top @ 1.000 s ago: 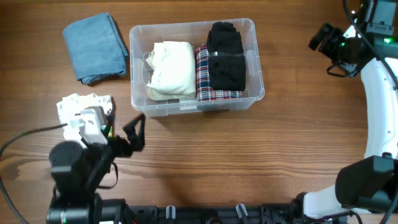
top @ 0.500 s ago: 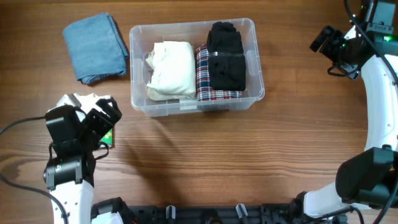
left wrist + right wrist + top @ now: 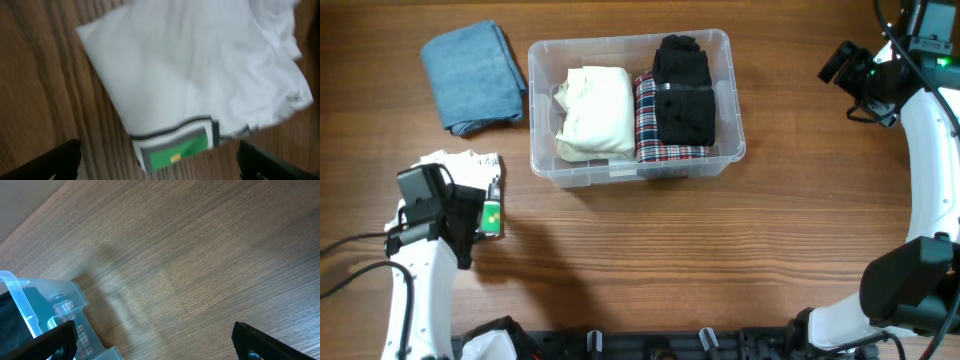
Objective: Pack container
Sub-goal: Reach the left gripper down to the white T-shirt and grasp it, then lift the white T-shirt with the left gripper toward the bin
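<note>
Next, my left gripper grips the white garment's edge with the green patch, leaving the garment's far folds free to drape into the container (image 3: 736, 110).
The clear plastic container (image 3: 736, 110) stands at the table's top middle. It holds a cream garment (image 3: 595, 108), a plaid one (image 3: 648, 125) and a black one (image 3: 682, 88). Its corner shows in the right wrist view (image 3: 30, 315). A folded white garment with a green patch (image 3: 470, 165) lies at the left. It fills the left wrist view (image 3: 195, 75). My left gripper (image 3: 160, 162) is open just above it, fingers to either side of the green patch. My right gripper (image 3: 155, 340) is open and empty over bare wood right of the container.
A folded blue cloth (image 3: 475, 75) lies at the top left, left of the container. The right arm (image 3: 930, 150) runs along the right edge of the table. Bare wood lies in front of the container.
The left arm has swung back left from near the container's front and now hangs over the white garment. The right arm has not moved.
</note>
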Robot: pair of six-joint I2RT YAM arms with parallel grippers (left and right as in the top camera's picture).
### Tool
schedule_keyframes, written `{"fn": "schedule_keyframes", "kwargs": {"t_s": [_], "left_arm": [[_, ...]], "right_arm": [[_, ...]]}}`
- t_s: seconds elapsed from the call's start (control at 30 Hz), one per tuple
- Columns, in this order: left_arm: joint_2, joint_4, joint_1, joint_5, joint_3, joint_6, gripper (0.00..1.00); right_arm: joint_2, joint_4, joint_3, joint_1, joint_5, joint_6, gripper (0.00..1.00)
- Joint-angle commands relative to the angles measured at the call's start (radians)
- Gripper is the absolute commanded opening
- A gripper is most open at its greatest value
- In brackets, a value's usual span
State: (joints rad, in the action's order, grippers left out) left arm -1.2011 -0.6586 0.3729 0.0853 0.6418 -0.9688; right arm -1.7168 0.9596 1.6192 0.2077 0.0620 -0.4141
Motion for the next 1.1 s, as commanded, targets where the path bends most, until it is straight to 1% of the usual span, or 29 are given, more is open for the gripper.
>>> {"fn": "schedule_keyframes", "kwargs": {"t_s": [0.0, 0.03, 0.13, 0.37, 0.77, 0.9, 1.0, 1.07], "left_arm": [[-0.045, 0.03, 0.065, 0.014, 0.01, -0.03, 1.0], [-0.056, 0.053, 0.076, -0.004, 0.006, -0.003, 1.0], [-0.094, 0.111, 0.09, -0.043, -0.016, 0.0, 1.0], [-0.158, 0.189, 0.09, -0.051, -0.025, 0.0, 1.0], [-0.208, 0.243, 0.09, -0.065, -0.036, -0.005, 1.0], [-0.255, 0.261, 0.09, -0.066, -0.036, -0.006, 0.99], [-0.293, 0.291, 0.09, -0.066, -0.036, -0.008, 0.93], [-0.322, 0.316, 0.09, -0.066, -0.036, -0.008, 0.8]], "right_arm": [[-0.014, -0.005, 0.009, -0.001, -0.021, -0.005, 1.0], [-0.014, -0.005, 0.009, -0.001, -0.02, -0.008, 1.0], [-0.014, -0.005, 0.009, -0.001, -0.021, -0.007, 1.0], [-0.014, -0.005, 0.009, -0.001, -0.021, -0.007, 1.0], [-0.014, -0.006, 0.009, -0.001, -0.021, -0.008, 1.0], [-0.014, -0.005, 0.009, -0.001, -0.021, -0.007, 1.0], [-0.014, -0.006, 0.009, -0.001, -0.02, -0.007, 1.0], [-0.014, -0.006, 0.009, -0.001, -0.021, -0.007, 1.0]]}}
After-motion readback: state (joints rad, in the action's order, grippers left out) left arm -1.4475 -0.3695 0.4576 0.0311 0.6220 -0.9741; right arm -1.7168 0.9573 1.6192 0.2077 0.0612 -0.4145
